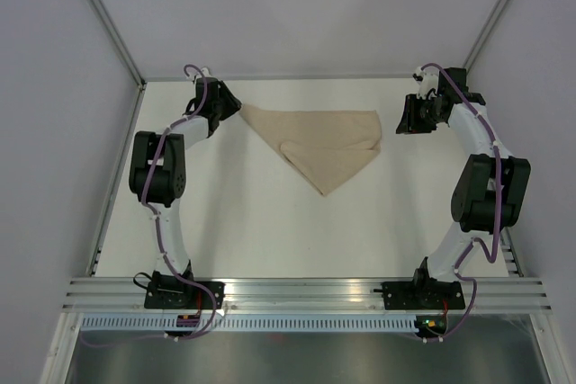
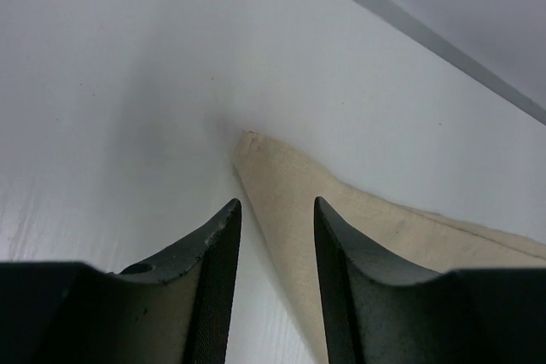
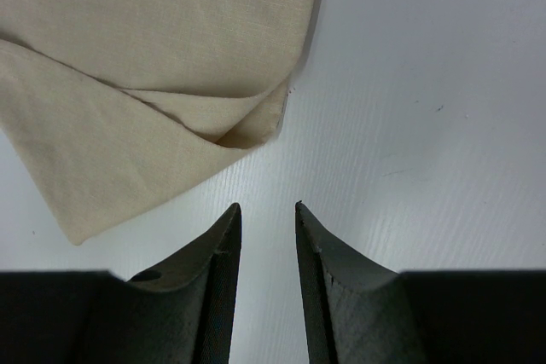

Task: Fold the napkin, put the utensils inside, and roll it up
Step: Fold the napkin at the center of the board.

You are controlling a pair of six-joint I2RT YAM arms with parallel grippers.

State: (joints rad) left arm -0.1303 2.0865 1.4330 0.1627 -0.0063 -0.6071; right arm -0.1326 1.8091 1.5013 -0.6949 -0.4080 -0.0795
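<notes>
The robot's left gripper needs to pinch the beige napkin at the tip of its outer corner next. That corner can then fold over the rest of the napkin.
The beige napkin lies folded into a rough triangle at the far middle of the white table, with one point toward me and a loose flap on its right half. My left gripper is open at the napkin's left corner. In the left wrist view the napkin's corner runs under the gap between the jaws of the left gripper. My right gripper is open and empty, just right of the napkin's right corner. In the right wrist view the napkin lies ahead of the right gripper on bare table. The fork is out of view.
Grey enclosure walls and a metal frame rail border the table at the back and sides. An aluminium rail carries both arm bases at the near edge.
</notes>
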